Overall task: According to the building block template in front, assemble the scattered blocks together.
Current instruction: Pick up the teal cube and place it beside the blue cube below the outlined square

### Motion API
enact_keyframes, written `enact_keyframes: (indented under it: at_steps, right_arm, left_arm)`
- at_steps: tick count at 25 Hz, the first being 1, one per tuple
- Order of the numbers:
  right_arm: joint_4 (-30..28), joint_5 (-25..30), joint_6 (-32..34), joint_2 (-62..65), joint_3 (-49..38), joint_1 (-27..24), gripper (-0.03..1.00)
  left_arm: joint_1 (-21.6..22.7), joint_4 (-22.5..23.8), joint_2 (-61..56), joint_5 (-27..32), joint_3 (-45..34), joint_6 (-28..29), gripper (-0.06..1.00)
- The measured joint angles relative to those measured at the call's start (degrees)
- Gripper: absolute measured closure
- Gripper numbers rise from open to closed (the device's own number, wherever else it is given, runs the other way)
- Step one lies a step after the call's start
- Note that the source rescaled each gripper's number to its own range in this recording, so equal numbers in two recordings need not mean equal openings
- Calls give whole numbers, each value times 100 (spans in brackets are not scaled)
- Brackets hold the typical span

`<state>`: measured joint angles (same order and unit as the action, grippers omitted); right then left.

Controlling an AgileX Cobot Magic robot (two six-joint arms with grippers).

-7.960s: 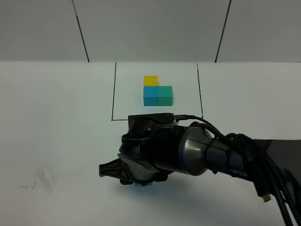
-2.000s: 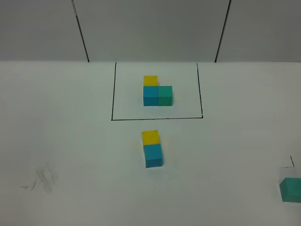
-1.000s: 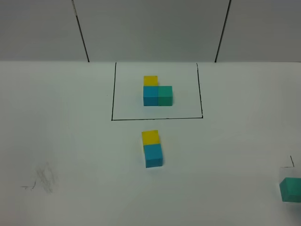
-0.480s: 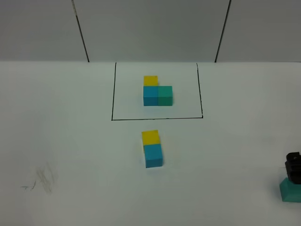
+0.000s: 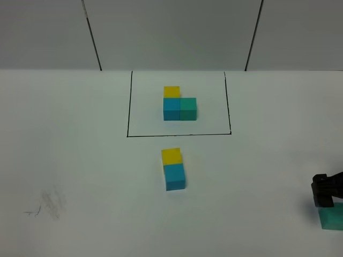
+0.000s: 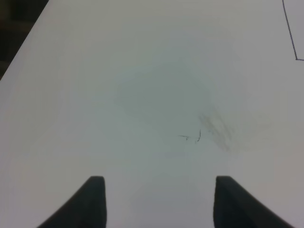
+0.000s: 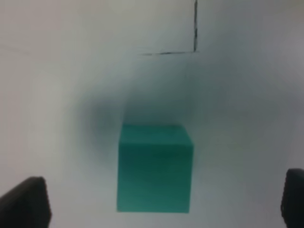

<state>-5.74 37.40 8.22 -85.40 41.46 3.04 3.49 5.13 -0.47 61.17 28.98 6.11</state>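
The teal-green cube is below the fingers of my right gripper, which are too high above it and would miss if they closed now. The gripper needs to go down to the cube before it closes.
The template is an L of yellow, blue and teal-green cubes inside a black drawn rectangle at the table's back. A loose yellow cube and a sky-blue cube sit touching in a line in front of it. The loose teal-green cube lies at the far right edge; it also shows in the right wrist view. My right gripper hangs over it, open, its fingertips wide on either side of the cube. My left gripper is open and empty over bare table.
Faint pencil smudges mark the white table at the front left; they also show in the left wrist view. A small black corner mark is drawn just beyond the teal-green cube. The table's left edge shows in the left wrist view.
My right gripper has come in from the right edge and moved over the teal-green cube, now partly covering it. The loose blue cube has moved up against the loose yellow one.
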Motion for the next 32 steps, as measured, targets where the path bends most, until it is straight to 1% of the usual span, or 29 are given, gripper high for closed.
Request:
enact_keyframes:
  at_steps: [5,11,20,22,24,26,27,30,32]
  right_arm:
    - [187,-302,0,-286,-128,-64,-3]
    - [271,-835,-24,-350,-503,-216,-3]
    - [313,-1139,-110,-722,-570,-223,-1]
    - [313,-1172,-122,-783,-581,-223,1]
    - [319,-1198,-124,-794,-588,-223,4]
    - [334,-1198,-124,-795,-588,-223,12]
    - [336,-1198,-124,-795,-588,-223,18]
    - [338,-1180,-124,-795,-588,-223,43]
    - [349,-1141,-124,-795,-588,-223,63]
  left_arm:
    - [0,0,0,0,0,0,82]
    - [0,0,0,0,0,5,82]
    - [0,0,0,0,0,11,82]
    - [0,0,0,0,0,6,82]
    - [0,0,0,0,0,6,82]
    - [0,0,0,0,0,6,82]
    - [0,0,0,0,0,6,82]
    - [0,0,0,0,0,6,82]
    - [0,0,0,0,0,6,82]
